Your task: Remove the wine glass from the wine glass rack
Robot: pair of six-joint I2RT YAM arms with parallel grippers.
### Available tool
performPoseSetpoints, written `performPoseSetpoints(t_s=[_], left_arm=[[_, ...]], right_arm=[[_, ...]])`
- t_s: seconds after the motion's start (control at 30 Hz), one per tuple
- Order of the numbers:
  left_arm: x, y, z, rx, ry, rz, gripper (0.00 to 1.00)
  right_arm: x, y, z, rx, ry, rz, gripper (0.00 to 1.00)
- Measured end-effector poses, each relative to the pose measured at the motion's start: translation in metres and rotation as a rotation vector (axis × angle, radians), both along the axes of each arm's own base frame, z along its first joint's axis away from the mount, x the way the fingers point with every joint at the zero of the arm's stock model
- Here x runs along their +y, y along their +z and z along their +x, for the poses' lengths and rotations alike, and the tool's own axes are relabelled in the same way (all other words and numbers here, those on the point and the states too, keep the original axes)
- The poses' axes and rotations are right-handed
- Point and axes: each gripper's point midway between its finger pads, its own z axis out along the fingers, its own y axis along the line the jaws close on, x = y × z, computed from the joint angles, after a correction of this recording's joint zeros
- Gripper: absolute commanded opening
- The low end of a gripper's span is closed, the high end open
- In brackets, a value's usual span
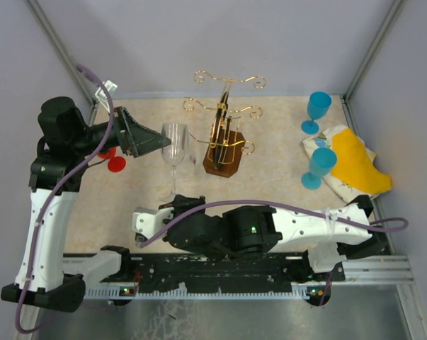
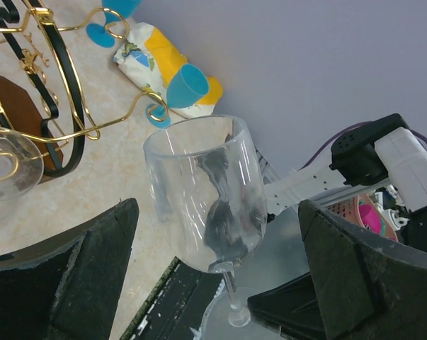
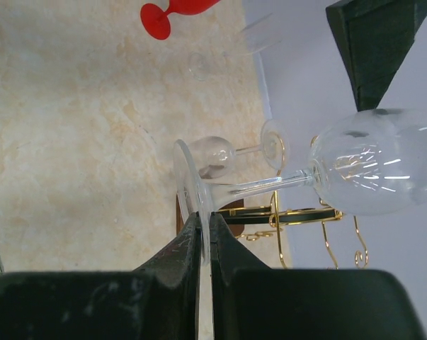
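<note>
The clear wine glass's foot (image 1: 170,196) needs to be free for standing, so my left gripper will next grab the glass by its bowl (image 1: 175,144).
A clear wine glass (image 1: 175,144) stands upright in the air, left of the gold wire wine glass rack (image 1: 224,131) with its dark wooden base. My right gripper (image 1: 165,210) is shut on the rim of the glass's foot (image 3: 188,180), and the stem and bowl (image 3: 376,170) stick out past it. My left gripper (image 1: 158,140) is open, with its fingers (image 2: 78,276) on either side of the bowl (image 2: 206,191) and apart from it. A second clear glass (image 3: 214,151) hangs by the rack (image 3: 298,214); it also shows in the left wrist view (image 2: 8,166).
Two blue goblets (image 1: 317,110) (image 1: 320,167) and a white and yellow cloth (image 1: 355,166) lie at the right. A red goblet (image 1: 115,161) lies at the left under the left arm. Grey walls close in the back and sides.
</note>
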Motion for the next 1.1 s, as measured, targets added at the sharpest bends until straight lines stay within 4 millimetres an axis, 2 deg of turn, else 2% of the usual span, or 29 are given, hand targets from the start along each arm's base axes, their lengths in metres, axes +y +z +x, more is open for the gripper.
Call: performPoseSetpoints(t_s=[0.47,1.1], left_arm=[[-0.012,-0.015,-0.004,0.081,-0.074,-0.002,0.97],[-0.021,-0.017,-0.01,0.112,-0.124,-0.007,0.68]], right_arm=[[0.011,0.011,-0.001,-0.023,0.026,0.031,0.0],[0.015,0.012,-0.002,-0.023,0.035,0.038,0.0]])
